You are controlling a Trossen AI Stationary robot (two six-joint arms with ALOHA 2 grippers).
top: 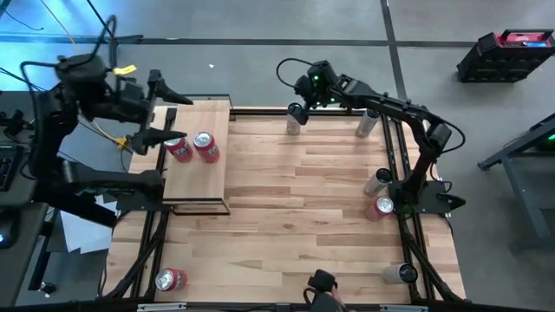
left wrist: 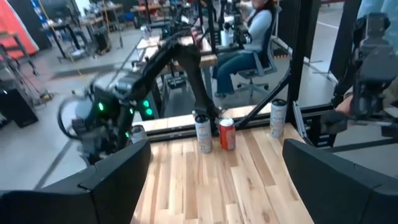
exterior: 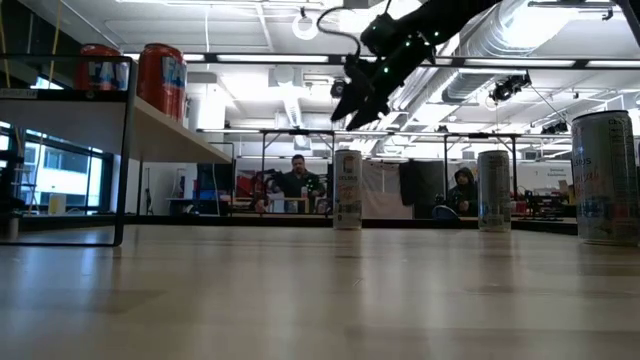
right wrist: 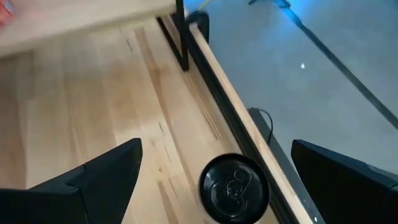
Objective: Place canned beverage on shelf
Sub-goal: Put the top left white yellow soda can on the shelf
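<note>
My right gripper should next pick up the pale can by its black-topped upper end [top: 294,110], so that it can bring the can to the shelf [top: 198,173].
The shelf [top: 198,173], a pale board in a black frame, stands at the table's left. Two red cans [top: 178,150] [top: 206,146] stand upright on it and show on top of it in the low view [exterior: 160,80]. My left gripper [top: 179,115] hangs open above the shelf's far left part, holding nothing. My right gripper [top: 299,102] is open above a pale can with a black top [right wrist: 233,186] that stands upright at the table's far edge [exterior: 347,190]. In the low view the gripper [exterior: 360,100] is well above that can and clear of it.
More cans stand about the table: one at the far edge [top: 366,124], a pale one [top: 377,182] and a red one [top: 381,208] by the right arm's base, one near right [top: 399,274], and a red one near left [top: 169,279]. The middle of the tabletop [top: 295,199] is bare wood.
</note>
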